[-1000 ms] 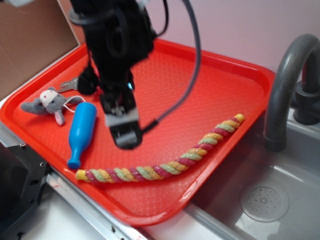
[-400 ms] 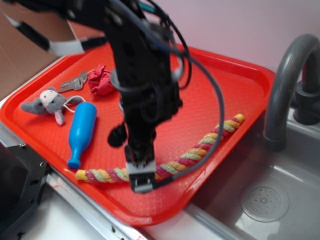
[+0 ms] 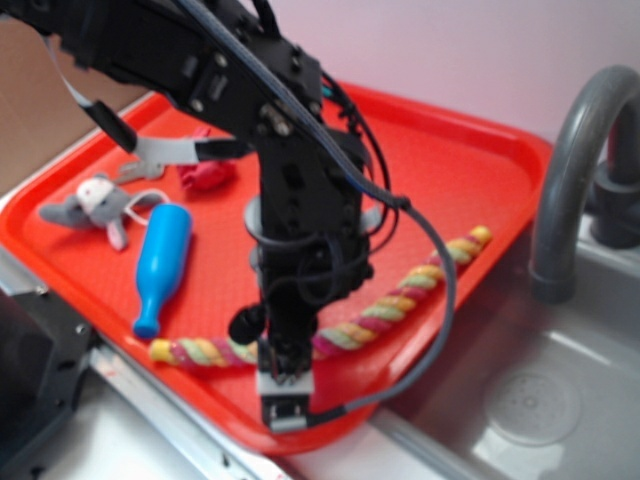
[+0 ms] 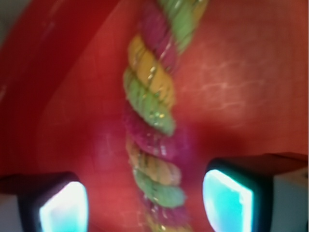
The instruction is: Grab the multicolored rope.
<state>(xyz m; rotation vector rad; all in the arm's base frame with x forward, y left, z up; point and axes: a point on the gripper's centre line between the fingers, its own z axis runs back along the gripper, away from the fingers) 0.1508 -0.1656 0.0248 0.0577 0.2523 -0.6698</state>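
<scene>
My fingers stand beside the twisted rope, low over the red tray (image 4: 108,193), so it is time to close now. Closing now would catch the rope.
The multicolored rope (image 3: 390,305), twisted of yellow, pink-red and pale green strands, lies in a curve across the front of the red tray (image 3: 470,180). My gripper (image 3: 283,385) hangs low over the rope's left-middle part and hides it there. In the wrist view the rope (image 4: 152,104) runs straight down between my two fingertips (image 4: 228,198). The jaws are open, one on each side of the rope, with clear gaps to it. My gripper (image 4: 145,203) holds nothing.
A blue bottle (image 3: 163,262) lies left of the arm. A grey plush toy (image 3: 95,205), a red crumpled thing (image 3: 205,175) and keys lie at the tray's back left. A grey faucet (image 3: 580,150) and sink (image 3: 530,400) are to the right.
The arm has swung forward and down from beside the blue bottle to the rope near the tray's front edge. The gripper now straddles the rope. The rope has not moved.
</scene>
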